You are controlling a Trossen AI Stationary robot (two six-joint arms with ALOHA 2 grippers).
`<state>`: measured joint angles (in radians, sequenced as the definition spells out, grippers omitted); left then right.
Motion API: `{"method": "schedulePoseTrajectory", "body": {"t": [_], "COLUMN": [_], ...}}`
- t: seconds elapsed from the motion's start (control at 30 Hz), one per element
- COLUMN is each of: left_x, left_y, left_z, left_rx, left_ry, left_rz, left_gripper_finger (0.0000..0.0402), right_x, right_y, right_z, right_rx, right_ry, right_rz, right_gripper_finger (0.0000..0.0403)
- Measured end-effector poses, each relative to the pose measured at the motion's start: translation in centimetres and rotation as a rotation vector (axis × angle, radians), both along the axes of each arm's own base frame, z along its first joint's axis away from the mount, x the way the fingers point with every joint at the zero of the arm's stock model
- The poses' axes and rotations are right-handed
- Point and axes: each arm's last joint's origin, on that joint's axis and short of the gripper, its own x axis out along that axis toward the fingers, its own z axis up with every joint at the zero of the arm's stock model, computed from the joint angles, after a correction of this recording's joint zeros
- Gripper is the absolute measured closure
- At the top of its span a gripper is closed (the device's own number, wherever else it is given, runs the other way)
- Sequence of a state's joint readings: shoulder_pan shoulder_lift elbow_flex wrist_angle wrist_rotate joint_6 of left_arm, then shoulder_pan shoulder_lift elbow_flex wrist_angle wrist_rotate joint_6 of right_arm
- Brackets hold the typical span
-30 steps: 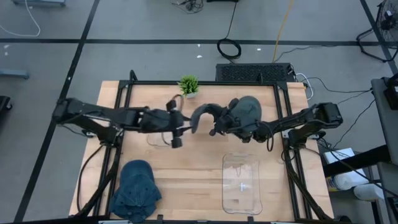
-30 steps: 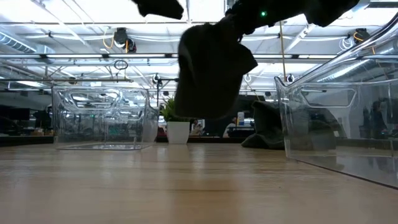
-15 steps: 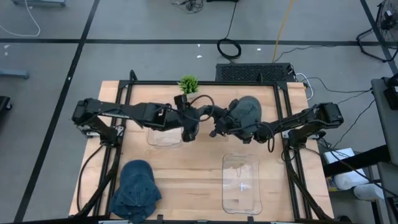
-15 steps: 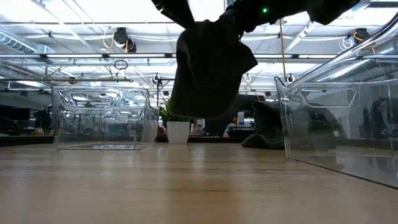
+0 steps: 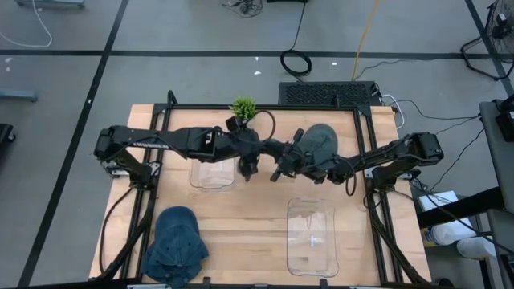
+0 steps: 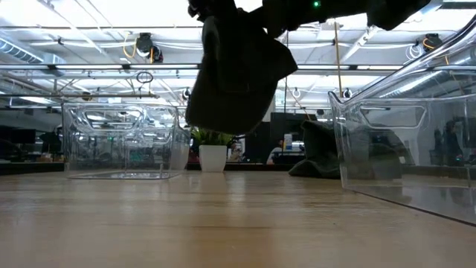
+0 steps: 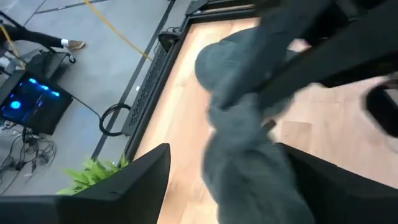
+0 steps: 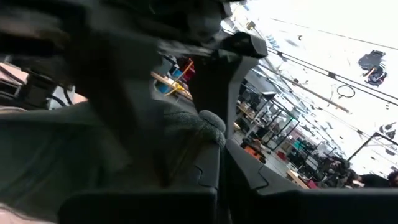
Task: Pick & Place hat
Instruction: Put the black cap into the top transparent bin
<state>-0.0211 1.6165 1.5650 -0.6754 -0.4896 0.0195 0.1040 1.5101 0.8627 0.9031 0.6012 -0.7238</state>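
Note:
The robot's left gripper next needs to grab the grey hat by its hanging end of cloth, to place the hat in a bin.
A dark grey hat hangs in the air over the middle of the table, and my right gripper is shut on it. My left gripper has come in from the table's left and is open. In the left wrist view its two fingers stand on either side of the hat's hanging cloth; I cannot tell whether they touch it. A second grey hat rests on the table at the far right. A blue hat lies at the near left corner. My right gripper pinches bunched grey cloth of the hat between its two fingers, coming roughly level from the table's right. Which part of the hat this is, I cannot tell. The hat hangs slack below the fingers, lifted clear of the table.
A clear bin stands left of centre under my left arm, and a second clear bin stands at the near right. A small potted plant is at the far edge. Bare wood lies between the bins.
My left gripper has moved toward the table's right, up to the hanging hat, and its fingers now stand around the cloth. The hat, still held by my right gripper, has swung a little toward the left arm's side, and its lower end has risen slightly.

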Motion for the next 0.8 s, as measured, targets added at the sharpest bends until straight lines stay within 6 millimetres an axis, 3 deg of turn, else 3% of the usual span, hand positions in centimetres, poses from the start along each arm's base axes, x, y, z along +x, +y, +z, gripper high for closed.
{"method": "schedulePoseTrajectory", "body": {"t": [0.3,0.43,0.57,0.67,0.8], "left_x": [-0.1,-0.1,-0.2,-0.2,-0.7], "left_y": [0.9,1.3,1.4,1.4,1.3], "left_z": [-0.1,-0.1,-0.1,-0.1,0.3], "left_rx": [0.010,0.017,0.040,0.057,0.111], "left_ry": [0.016,0.022,0.041,0.049,0.076], "left_rz": [0.034,0.035,0.014,0.010,0.004], "left_gripper_finger": [0.0197,0.0268,0.0371,0.0388,0.0395], "right_x": [-0.1,-0.1,0.0,0.0,-0.2], "right_y": [-0.1,-0.1,-0.1,-0.3,-0.3], "right_z": [0.0,-0.1,-0.4,-0.9,-1.2], "right_rx": [-0.006,0.014,0.043,0.076,0.103], "right_ry": [0.010,0.004,0.019,0.050,0.097], "right_rz": [-0.058,-0.050,-0.043,-0.042,-0.060], "right_gripper_finger": [0.0403,0.0403,0.0402,0.0380,0.0313]}}
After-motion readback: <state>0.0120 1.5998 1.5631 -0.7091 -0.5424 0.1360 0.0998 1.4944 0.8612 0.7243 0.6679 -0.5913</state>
